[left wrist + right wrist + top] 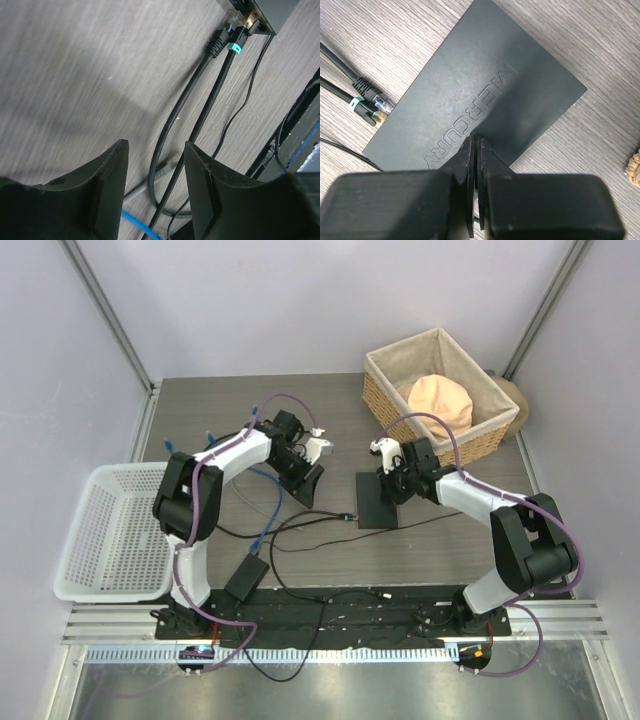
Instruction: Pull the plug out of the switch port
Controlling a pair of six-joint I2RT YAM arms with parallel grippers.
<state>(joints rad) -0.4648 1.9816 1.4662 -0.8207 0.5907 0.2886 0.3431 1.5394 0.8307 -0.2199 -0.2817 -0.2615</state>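
Next, my left gripper takes hold of the black cable behind its clear-tipped plug [332, 513] [206, 59] to pull that plug away from the switch.
The switch [378, 498] is a flat dark box lying right of centre; the right wrist view shows its lid [485, 75] with raised lettering. Two plugs sit at its left edge: one with a green ring and gold tip [366, 111], one black with a clear tip [370, 92]. Both also show in the left wrist view, green-ringed [235, 44] and black [218, 42], beside the switch corner [262, 14]. My right gripper [477, 141] is shut, its tips resting on the switch's lid. My left gripper [156, 145] is open and empty above the black cables, short of the plugs.
A white plastic basket [110, 530] stands at the left. A wicker basket [440, 390] with a peach thing in it is at the back right. A black power-adapter brick [245, 578] lies near the front, and a blue cable [268, 502] runs under the left arm.
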